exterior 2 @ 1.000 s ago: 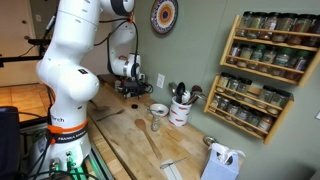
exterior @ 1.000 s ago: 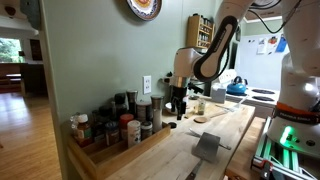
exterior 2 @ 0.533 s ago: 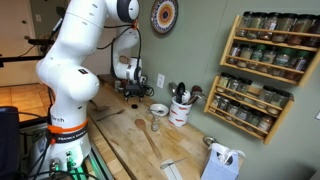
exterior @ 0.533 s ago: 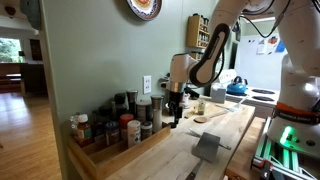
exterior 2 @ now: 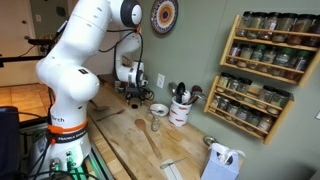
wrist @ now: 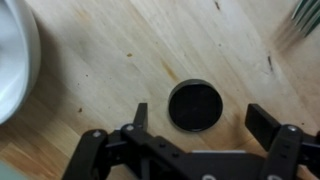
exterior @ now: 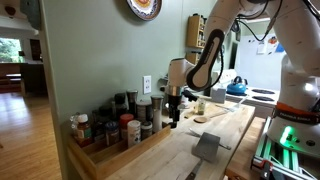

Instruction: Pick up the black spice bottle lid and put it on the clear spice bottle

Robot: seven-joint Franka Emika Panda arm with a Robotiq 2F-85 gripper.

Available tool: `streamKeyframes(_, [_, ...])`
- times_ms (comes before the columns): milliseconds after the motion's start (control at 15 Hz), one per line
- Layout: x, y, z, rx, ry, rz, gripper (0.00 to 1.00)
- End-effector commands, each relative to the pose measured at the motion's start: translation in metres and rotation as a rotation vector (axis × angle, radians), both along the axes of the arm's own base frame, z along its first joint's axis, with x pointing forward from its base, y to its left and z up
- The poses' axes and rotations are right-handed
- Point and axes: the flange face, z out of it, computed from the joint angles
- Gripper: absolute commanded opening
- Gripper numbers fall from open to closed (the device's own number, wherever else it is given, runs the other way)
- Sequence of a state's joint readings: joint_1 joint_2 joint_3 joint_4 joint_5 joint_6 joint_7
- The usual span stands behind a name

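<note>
My gripper grabs the black spice bottle lid (wrist: 193,104) by opposite outer sides from above next, keeping it flat, its bottom free to cap the clear bottle.
The black spice bottle lid (wrist: 193,104) lies flat on the wooden countertop, seen from above in the wrist view. My gripper (wrist: 200,118) is open and empty, with the lid sitting between its two fingers and slightly ahead of them. In both exterior views the gripper (exterior: 172,120) (exterior 2: 134,98) points straight down just above the counter near the wall. The clear spice bottle (exterior 2: 155,123) stands upright and uncapped on the counter, a short way from the gripper. The lid itself is a small dark disc just below the gripper in exterior view 2.
A white bowl (wrist: 14,60) (exterior 2: 158,109) sits close beside the lid. A white utensil holder (exterior 2: 180,111) stands further along. A wooden tray with several spice jars (exterior: 112,128) lines the wall. A metal scraper (exterior: 208,146) and a wooden spatula (exterior 2: 150,142) lie on the counter. Wall spice racks (exterior 2: 262,75) hang nearby.
The arm has shifted slightly sideways along the wall and settled lower over the lid. The gripper stays open. The lid and bottle have not moved.
</note>
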State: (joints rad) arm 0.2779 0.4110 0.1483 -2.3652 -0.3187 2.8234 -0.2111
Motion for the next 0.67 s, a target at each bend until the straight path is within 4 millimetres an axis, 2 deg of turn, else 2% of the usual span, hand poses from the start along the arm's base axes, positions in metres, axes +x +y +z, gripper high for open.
streamKeyframes(0, [0.0028, 0.0051, -0.0099, -0.002, -0.002, -0.038, 1.0])
streamKeyframes(467, [0.0016, 0.0076, -0.0149, -0.008, 0.007, -0.058, 1.0])
streamKeyframes(533, [0.0016, 0.0074, -0.015, -0.009, 0.006, -0.059, 0.92])
streamKeyframes(600, [0.0017, 0.0071, -0.0152, -0.009, 0.006, -0.059, 0.74])
